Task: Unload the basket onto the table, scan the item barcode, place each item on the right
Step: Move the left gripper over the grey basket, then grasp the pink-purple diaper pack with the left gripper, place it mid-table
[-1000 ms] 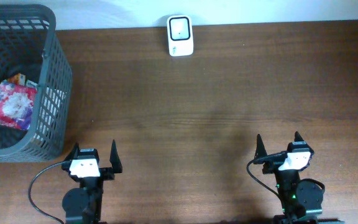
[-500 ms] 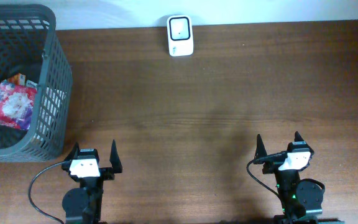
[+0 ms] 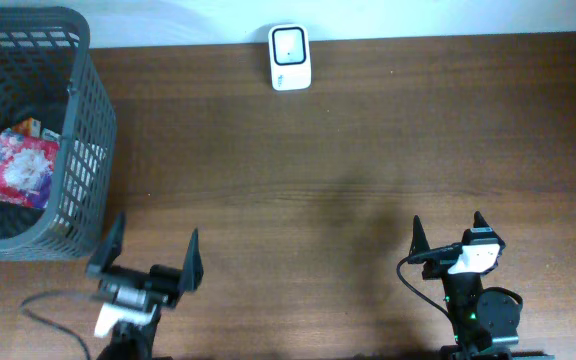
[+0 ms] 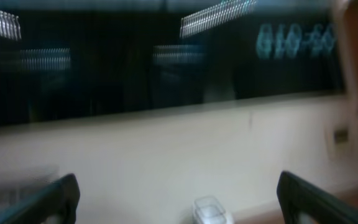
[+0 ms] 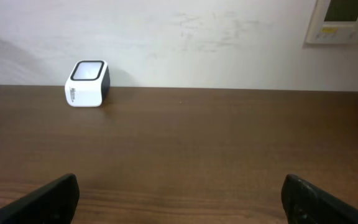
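Note:
The robot's left hand should next grab the pink and white packet (image 3: 18, 168) by its exposed side, so that it can be moved out of the basket to the middle of the table.
The item, a pink and white packet (image 3: 18, 168), lies inside the grey basket (image 3: 86, 130) at the far left. The white barcode scanner (image 3: 290, 57) stands at the table's back edge, and it also shows small in the blurred left wrist view as the scanner (image 4: 211, 211) and in the right wrist view as the scanner (image 5: 87, 83). My left gripper (image 3: 151, 247) is open near the front left, beside the basket's near corner, and holds nothing. My right gripper (image 3: 448, 225) is open at the front right, with bare wood between its fingers.
The basket's tall mesh walls stand just left of and behind my left gripper. A light wall runs behind the table, with a panel (image 5: 342, 18) on it at the right. Brown tabletop (image 3: 368, 150) spans between the scanner and both arms.
My left arm has started to move: its gripper has risen and tilted, looks larger and blurred from overhead, and its wrist camera now faces the back wall. The right arm has stayed still.

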Available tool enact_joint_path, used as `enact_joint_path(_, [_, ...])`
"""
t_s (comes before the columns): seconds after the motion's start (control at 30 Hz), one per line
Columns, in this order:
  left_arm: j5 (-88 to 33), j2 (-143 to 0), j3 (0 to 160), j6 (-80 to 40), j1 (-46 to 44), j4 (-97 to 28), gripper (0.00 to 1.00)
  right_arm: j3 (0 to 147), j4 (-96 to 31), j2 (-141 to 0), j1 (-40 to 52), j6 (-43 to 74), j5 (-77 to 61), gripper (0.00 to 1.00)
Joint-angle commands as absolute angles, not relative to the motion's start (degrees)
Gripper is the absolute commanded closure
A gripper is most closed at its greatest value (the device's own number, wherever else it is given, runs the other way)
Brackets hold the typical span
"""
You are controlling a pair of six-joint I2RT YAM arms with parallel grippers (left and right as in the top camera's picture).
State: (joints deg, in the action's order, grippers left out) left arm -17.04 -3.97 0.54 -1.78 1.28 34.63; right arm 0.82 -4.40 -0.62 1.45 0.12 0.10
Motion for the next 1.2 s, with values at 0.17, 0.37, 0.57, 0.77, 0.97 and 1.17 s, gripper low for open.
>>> enact_joint_path(0.17, [-1.4, -16.2, 28.4, 0.1, 1.2, 32.9, 0.01, 0.3, -4.5, -0.4, 1.1, 0.2, 0.5, 0.01])
enact_joint_path(0.37, [-18.9, -69.5, 96.9, 10.2, 2.1, -26.0, 0.01, 0.3, -4.5, -0.4, 1.1, 0.2, 0.5, 0.01])
enact_joint_path(0.57, [2.7, -94.2, 119.5, 0.8, 12.1, -51.0, 0.01, 0.3, -4.5, -0.4, 1.1, 0.2, 0.5, 0.01])
enact_joint_path(0.77, [-4.3, -103.4, 118.9, -2.2, 34.2, -61.1, 0.01, 0.3, -4.5, -0.4, 1.1, 0.2, 0.5, 0.01])
enact_joint_path(0.97, [8.3, -117.1, 118.9, 3.9, 34.5, -71.9, 0.01, 0.3, -4.5, -0.4, 1.1, 0.2, 0.4, 0.01])
enact_joint_path(1.17, [9.3, -124.5, 117.0, 11.5, 32.0, -64.8, 0.01, 0.3, -4.5, -0.4, 1.1, 0.2, 0.5, 0.01])
